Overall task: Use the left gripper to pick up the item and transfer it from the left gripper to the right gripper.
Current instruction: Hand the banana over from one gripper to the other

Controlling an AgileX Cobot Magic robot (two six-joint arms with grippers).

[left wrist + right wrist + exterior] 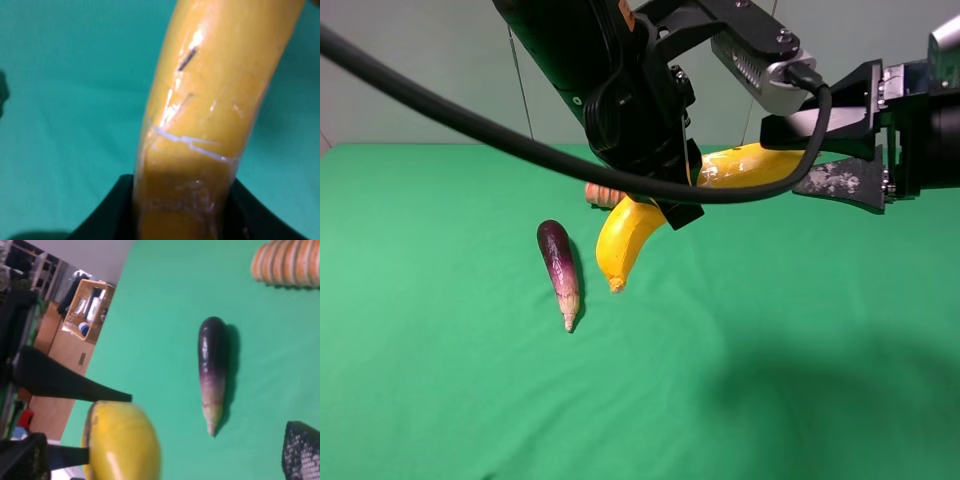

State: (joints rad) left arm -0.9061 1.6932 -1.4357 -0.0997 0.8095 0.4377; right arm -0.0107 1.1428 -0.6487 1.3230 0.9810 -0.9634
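Note:
Next, my right gripper grabs the banana [630, 240] by its end [775, 162] opposite its tapered tip and takes it over from my left gripper.
The yellow banana [630, 240] hangs in the air above the green cloth, its lower tip pointing down beside the eggplant. My left gripper [665, 190] is shut on its middle; in the left wrist view the banana [200, 115] fills the frame between the black fingers [112, 212]. My right gripper [825, 155] is open, with its two fingers above and below the banana's right end. In the right wrist view that end [122, 442] sits close to one black finger [65, 380], and the other finger [302, 450] stands far off.
A purple eggplant [560, 265] lies on the green cloth [770, 380] left of the banana; it also shows in the right wrist view [212, 365]. A ridged orange roll [603, 195] lies behind the left gripper. A wooden crate [90, 305] stands beyond the table edge.

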